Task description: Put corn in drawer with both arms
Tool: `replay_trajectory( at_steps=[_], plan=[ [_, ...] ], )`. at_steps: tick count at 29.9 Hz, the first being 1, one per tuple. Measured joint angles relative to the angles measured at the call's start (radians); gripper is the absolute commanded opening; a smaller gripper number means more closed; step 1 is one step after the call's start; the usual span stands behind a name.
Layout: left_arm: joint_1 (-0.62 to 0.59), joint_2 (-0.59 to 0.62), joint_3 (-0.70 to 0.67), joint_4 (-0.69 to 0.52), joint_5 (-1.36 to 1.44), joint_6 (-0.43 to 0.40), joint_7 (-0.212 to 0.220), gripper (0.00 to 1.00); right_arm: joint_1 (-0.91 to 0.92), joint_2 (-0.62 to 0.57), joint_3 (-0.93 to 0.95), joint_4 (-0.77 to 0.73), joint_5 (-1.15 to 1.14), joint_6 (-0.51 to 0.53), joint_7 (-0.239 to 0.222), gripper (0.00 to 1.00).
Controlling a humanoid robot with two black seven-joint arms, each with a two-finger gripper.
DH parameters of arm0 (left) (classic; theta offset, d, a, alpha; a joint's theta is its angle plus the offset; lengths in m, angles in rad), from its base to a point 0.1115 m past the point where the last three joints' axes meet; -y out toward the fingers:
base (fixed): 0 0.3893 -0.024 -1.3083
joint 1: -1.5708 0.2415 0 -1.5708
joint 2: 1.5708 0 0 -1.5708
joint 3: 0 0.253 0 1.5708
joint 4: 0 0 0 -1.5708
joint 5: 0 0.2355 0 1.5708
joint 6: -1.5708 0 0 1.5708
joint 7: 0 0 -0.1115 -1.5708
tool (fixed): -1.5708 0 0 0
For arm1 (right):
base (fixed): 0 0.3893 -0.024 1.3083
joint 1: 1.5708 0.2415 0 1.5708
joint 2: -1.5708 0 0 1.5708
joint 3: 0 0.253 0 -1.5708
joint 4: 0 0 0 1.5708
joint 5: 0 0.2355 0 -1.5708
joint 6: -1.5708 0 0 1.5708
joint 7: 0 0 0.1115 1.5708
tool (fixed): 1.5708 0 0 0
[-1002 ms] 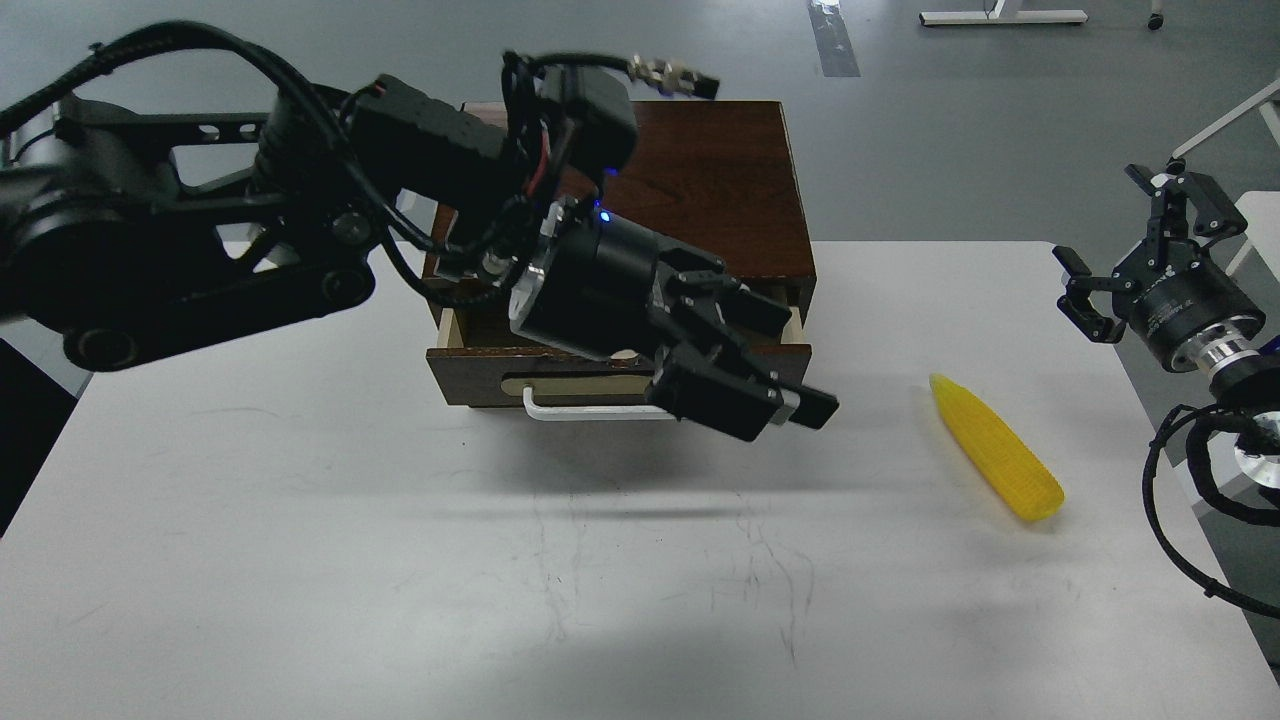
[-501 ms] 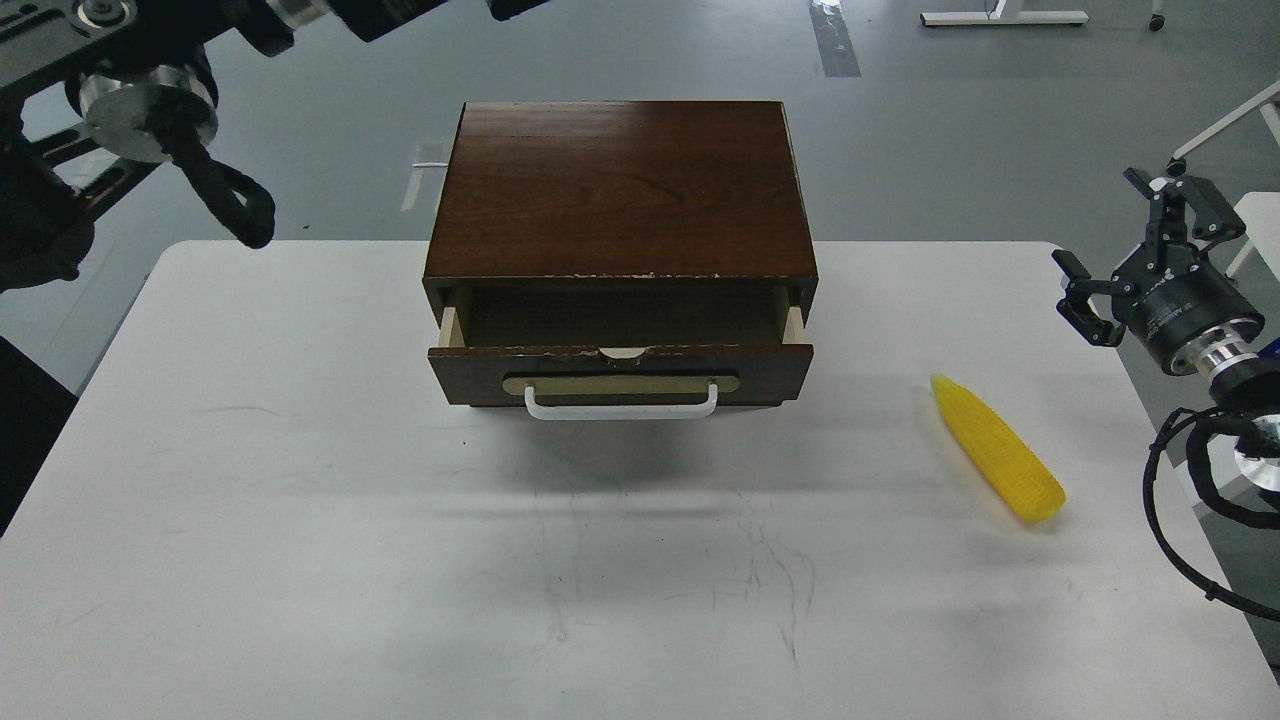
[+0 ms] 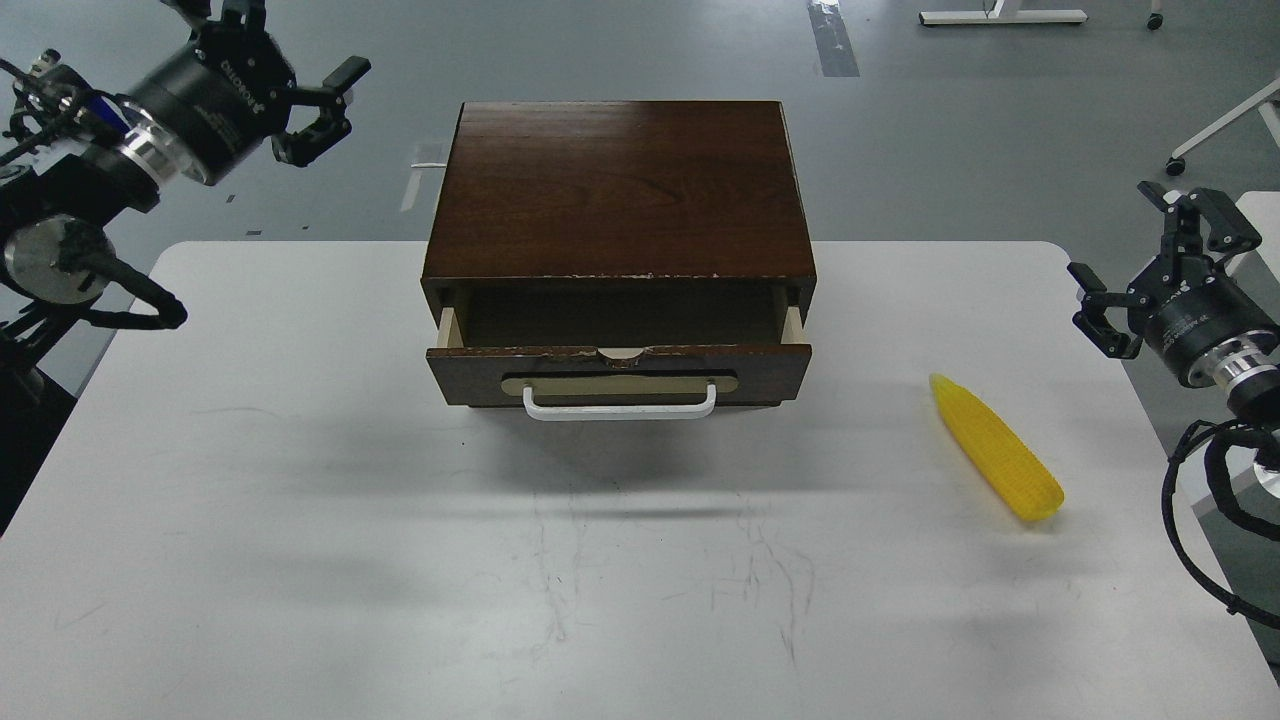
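Note:
My right gripper should put the corn in the drawer [image 3: 620,365] next, so it should grab the yellow corn by its thick rounded end [image 3: 1029,490].
The yellow corn [image 3: 995,459] lies on the white table [image 3: 300,520] at the right, pointed end toward the cabinet. The dark brown cabinet [image 3: 620,190] stands at the table's back middle. Its drawer [image 3: 620,365] is pulled partly out, with the white bar handle [image 3: 620,405] in front; the inside looks empty. My left gripper [image 3: 290,75] is open and empty, raised at the far left, well clear of the cabinet. My right gripper [image 3: 1150,260] is open and empty at the right edge, above and to the right of the corn.
Grey floor lies beyond the table. A white frame leg with a caster [image 3: 1215,125] stands at the far right. Black cables [image 3: 1200,520] hang from my right arm past the table's right edge.
My left arm has swung away up to the far left. The drawer stays partly open. My right gripper has shifted slightly right and down.

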Motion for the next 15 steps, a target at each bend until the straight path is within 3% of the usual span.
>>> replay_trajectory(
  at_steps=[10, 15],
  plan=[
    [0.163, -0.018, -0.081, 0.005, -0.001, 0.000, -0.017, 0.99, -0.010, -0.071, -0.020, 0.008, -0.286, 0.003, 0.000, 1.00],
    [0.190, -0.022, -0.081, 0.006, 0.000, 0.000, -0.029, 0.98, 0.000, -0.153, -0.020, 0.037, -0.588, 0.006, 0.000, 1.00]
  ],
)
